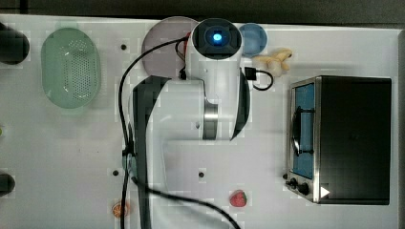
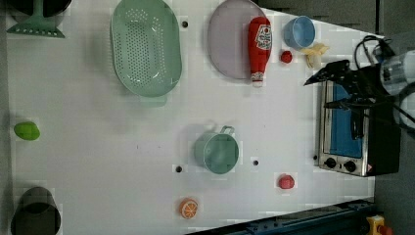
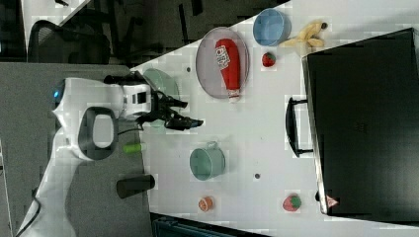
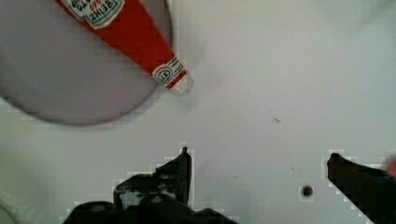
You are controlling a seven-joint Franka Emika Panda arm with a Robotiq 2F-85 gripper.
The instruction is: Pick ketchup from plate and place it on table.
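Observation:
The ketchup needs to go from the plate to the table, so my gripper should next grab it by its white-labeled body.
The ketchup is a red bottle with a white label. It lies on its side on the pale mauve plate, its cap poking over the rim onto the white table. In the right view the ketchup covers the right side of the plate. My gripper hangs open and holds nothing, high over bare table just off the plate's edge. The cap end of the ketchup lies well below the fingertips and off to one side. The gripper also shows in the left view.
A green perforated basket sits beside the plate. A blue bowl, a strawberry and a pale toy lie on the plate's other side. A toaster oven, green cup, second strawberry and orange slice stand farther off.

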